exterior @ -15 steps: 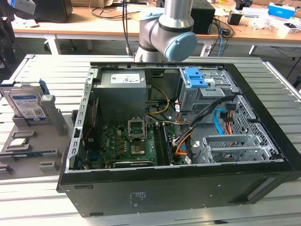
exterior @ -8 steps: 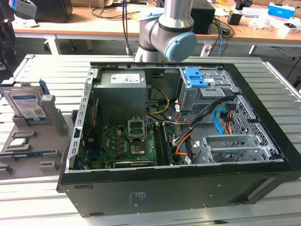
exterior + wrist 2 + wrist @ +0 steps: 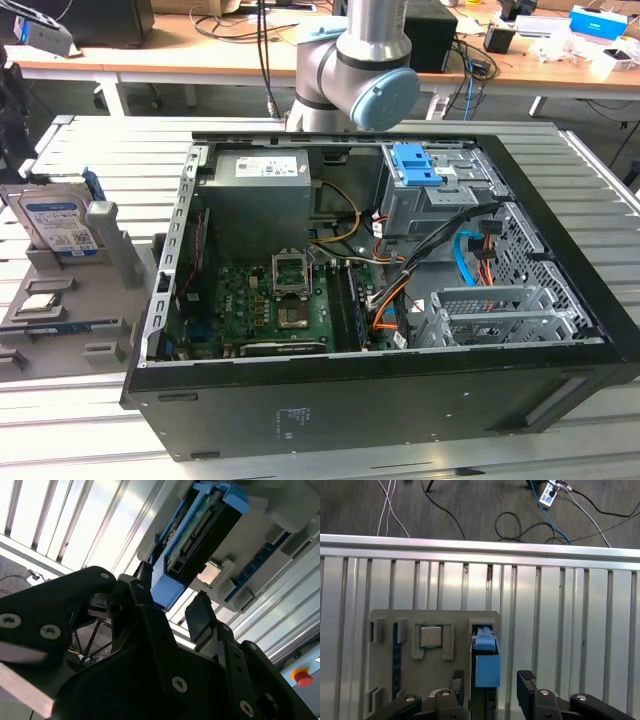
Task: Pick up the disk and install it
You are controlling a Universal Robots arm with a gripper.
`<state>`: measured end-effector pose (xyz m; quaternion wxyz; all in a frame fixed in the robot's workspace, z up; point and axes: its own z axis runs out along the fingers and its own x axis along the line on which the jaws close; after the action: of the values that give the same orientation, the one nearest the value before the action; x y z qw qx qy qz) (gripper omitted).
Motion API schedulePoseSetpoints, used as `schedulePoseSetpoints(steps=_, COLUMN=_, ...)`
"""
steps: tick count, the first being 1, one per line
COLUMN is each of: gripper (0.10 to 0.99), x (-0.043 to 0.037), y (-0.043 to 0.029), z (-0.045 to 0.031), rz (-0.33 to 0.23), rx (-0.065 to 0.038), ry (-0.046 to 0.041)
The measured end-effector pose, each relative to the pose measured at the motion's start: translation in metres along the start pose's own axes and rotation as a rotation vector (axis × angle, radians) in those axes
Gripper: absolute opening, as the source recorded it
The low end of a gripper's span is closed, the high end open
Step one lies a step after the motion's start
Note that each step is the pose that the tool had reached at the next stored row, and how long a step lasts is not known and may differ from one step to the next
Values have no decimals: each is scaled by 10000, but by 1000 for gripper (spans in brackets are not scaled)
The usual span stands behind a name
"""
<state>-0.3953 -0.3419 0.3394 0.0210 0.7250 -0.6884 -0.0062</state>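
Observation:
My fingers stop above the disk's blue bracket (image 3: pixel 93 184), short of the disk's labelled side, so my gripper must move down about 5 cm before closing on the disk.
The disk (image 3: pixel 58 222), silver-grey with a blue-and-white label and a blue bracket, stands on edge in a grey holder (image 3: pixel 112 262) at the exterior view's left, beside the open computer case (image 3: pixel 400 390). In the first wrist view I look down on the disk's blue upper edge (image 3: pixel 486 669). My gripper (image 3: pixel 491 684) is open, and its two black fingers (image 3: pixel 526 681) stand either side of that edge, with a gap on both sides. In the second wrist view the disk (image 3: pixel 200 530) lies beyond the open gripper (image 3: pixel 170 602). Nothing is held.
A square silver processor chip (image 3: pixel 431 636) sits in the same holder next to the disk. Inside the case are a motherboard (image 3: pixel 270 300), a power supply (image 3: pixel 258 190), a drive cage with a blue latch (image 3: pixel 415 165), a metal bay (image 3: pixel 490 310) and loose cables. The slatted metal table (image 3: pixel 560 630) ends near a cabled floor.

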Motion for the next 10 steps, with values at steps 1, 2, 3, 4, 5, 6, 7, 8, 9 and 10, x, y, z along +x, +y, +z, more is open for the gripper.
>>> schedulePoseSetpoints(steps=1, gripper=541, x=11, y=0, z=32, rz=1, rx=-1, ry=16)
schedulePoseSetpoints(steps=2, gripper=541, x=11, y=-2, z=72, rz=2, rx=-2, ry=17)
schedulePoseSetpoints(steps=3, gripper=541, x=10, y=-3, z=98, rz=2, rx=-2, ry=17)
schedulePoseSetpoints(steps=4, gripper=541, x=11, y=-4, z=118, rz=2, rx=-3, ry=18)
schedulePoseSetpoints(steps=5, gripper=541, x=16, y=-5, z=136, rz=0, rx=-2, ry=18)
schedulePoseSetpoints(steps=6, gripper=541, x=20, y=-5, z=155, rz=0, rx=-2, ry=17)
schedulePoseSetpoints(steps=7, gripper=541, x=22, y=-6, z=204, rz=3, rx=-1, ry=17)
schedulePoseSetpoints(steps=8, gripper=541, x=22, y=-7, z=232, rz=3, rx=-2, ry=17)
schedulePoseSetpoints(steps=9, gripper=541, x=22, y=-8, z=252, rz=3, rx=-2, ry=17)
schedulePoseSetpoints(steps=10, gripper=541, x=21, y=-9, z=281, rz=2, rx=-2, ry=17)
